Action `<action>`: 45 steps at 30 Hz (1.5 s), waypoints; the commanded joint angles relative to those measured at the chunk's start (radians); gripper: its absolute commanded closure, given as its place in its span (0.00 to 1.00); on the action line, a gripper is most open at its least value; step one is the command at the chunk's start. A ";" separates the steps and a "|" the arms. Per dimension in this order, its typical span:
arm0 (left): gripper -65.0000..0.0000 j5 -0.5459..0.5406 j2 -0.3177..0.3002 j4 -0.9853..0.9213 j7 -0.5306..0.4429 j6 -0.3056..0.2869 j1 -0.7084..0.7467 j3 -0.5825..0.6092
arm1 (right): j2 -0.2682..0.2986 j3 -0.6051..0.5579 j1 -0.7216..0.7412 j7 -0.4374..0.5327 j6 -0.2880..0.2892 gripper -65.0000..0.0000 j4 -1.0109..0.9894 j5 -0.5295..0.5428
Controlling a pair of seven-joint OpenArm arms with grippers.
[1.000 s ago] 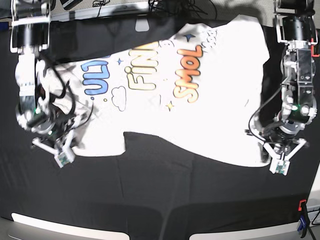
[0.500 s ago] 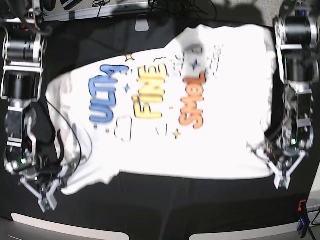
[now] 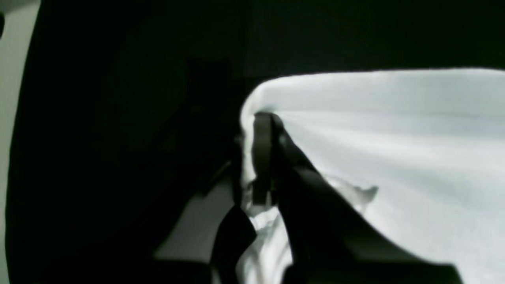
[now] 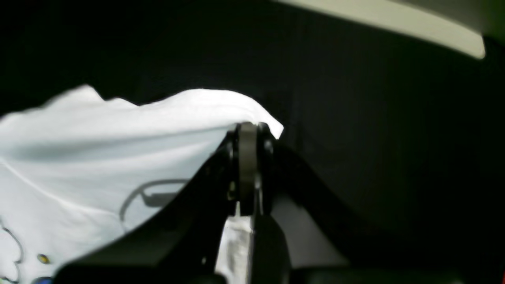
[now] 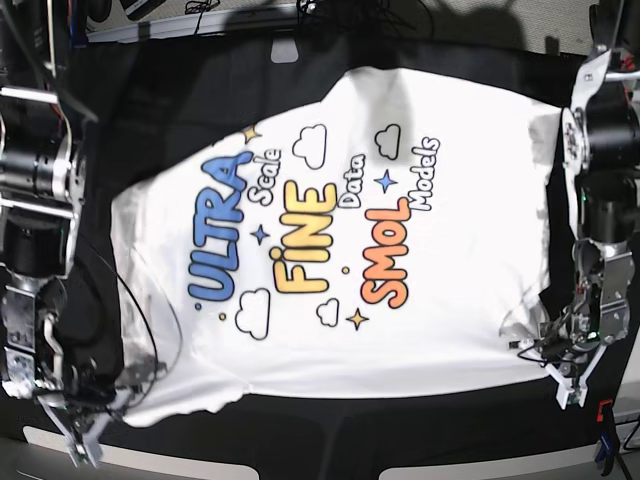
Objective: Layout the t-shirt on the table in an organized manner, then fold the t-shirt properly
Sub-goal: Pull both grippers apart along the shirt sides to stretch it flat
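My right gripper should move the t-shirt's pinched hem (image 5: 520,368) about 7 cm across, toward my left gripper, before releasing it, because the hem is still too far out to the side.
The white t-shirt (image 5: 330,240) lies print side up across the black table (image 5: 400,440), its blue, yellow and orange lettering fully showing. At the shirt's near right corner, my left gripper (image 5: 568,386) is shut on the cloth. The left wrist view shows its fingers (image 3: 262,157) pinching a white edge of the t-shirt (image 3: 394,138). My right gripper (image 5: 85,447) is shut on the near left corner. In the right wrist view that gripper (image 4: 246,157) clamps the raised hem of the t-shirt (image 4: 118,130), which hangs a little above the table (image 4: 394,138).
A red and blue clamp (image 5: 603,430) sits at the near right corner of the table. Cables and a grey bar (image 5: 200,18) run along the far edge. A pale strip (image 5: 150,462) borders the near edge, close to both grippers.
Both grippers have drawn the shirt's corners toward the near edge and outward. The shirt has gone from crumpled and folded to spread wide, with the whole print now showing.
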 commanded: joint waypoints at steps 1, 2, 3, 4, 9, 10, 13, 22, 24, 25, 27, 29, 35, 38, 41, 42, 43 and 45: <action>1.00 0.000 -0.014 0.004 -0.037 0.010 -0.051 -0.005 | -0.009 0.004 0.055 0.030 -0.003 1.00 0.016 0.002; 1.00 0.000 -0.015 -0.004 -0.048 0.010 -0.059 -0.005 | -0.027 0.004 0.063 0.034 -0.002 1.00 0.016 0.002; 1.00 0.000 -0.015 -0.006 -0.061 0.010 -0.065 -0.005 | -0.046 0.004 0.071 0.037 -0.002 1.00 0.016 0.001; 1.00 0.003 -0.014 -0.008 -0.075 0.009 -0.071 -0.005 | -0.064 0.004 0.077 0.044 -0.003 1.00 0.016 -0.011; 1.00 0.042 -0.014 -0.008 -0.180 0.007 -0.081 -0.005 | -0.147 0.005 0.095 0.096 -0.003 1.00 0.016 -0.128; 1.00 0.049 -0.014 -0.010 -0.182 0.005 -0.080 -0.005 | -0.153 0.005 0.094 0.103 -0.006 1.00 0.015 -0.134; 1.00 0.056 -0.015 -0.010 -0.198 0.005 -0.073 -0.005 | -0.163 0.005 0.093 0.129 -0.045 1.00 0.004 -0.175; 1.00 0.055 -0.014 -0.010 -0.262 0.005 -0.071 -0.005 | -0.162 0.005 0.096 0.218 -0.086 1.00 -0.045 -0.226; 1.00 0.055 -0.014 -0.010 -0.259 0.005 -0.073 -0.005 | -0.161 0.005 0.102 0.214 -0.087 1.00 -0.045 -0.229; 1.00 0.056 -0.015 -0.010 -0.259 0.005 -0.076 -0.005 | -0.162 0.005 0.108 0.213 -0.089 1.00 -0.045 -0.229; 1.00 0.056 -0.015 -0.010 -0.257 0.005 -0.081 -0.005 | -0.162 0.005 0.122 0.208 -0.089 1.00 -0.045 -0.229; 1.00 0.056 -0.017 -0.010 -0.257 0.005 -0.085 -0.005 | -0.162 0.005 0.135 0.195 -0.089 1.00 -0.045 -0.228; 1.00 0.074 -0.020 -0.010 -0.264 0.005 -0.084 -0.005 | -0.163 0.005 0.137 0.181 -0.089 1.00 -0.045 -0.220; 1.00 0.082 -0.020 -0.010 -0.272 0.005 -0.080 -0.004 | -0.162 0.005 0.137 0.177 -0.089 1.00 -0.045 -0.221; 1.00 0.082 -0.020 -0.010 -0.282 0.005 -0.081 -0.004 | -0.163 0.005 0.137 0.183 -0.089 1.00 -0.045 -0.221; 1.00 0.082 -0.020 -0.010 -0.285 0.005 -0.081 -0.004 | -0.162 0.005 0.137 0.183 -0.089 1.00 -0.045 -0.221; 1.00 0.082 -0.020 -0.010 -0.287 0.005 -0.081 -0.004 | -0.162 0.005 0.137 0.183 -0.089 1.00 -0.045 -0.221; 1.00 0.082 -0.020 -0.010 -0.287 0.005 -0.081 -0.004 | -0.163 0.005 0.137 0.183 -0.089 1.00 -0.045 -0.221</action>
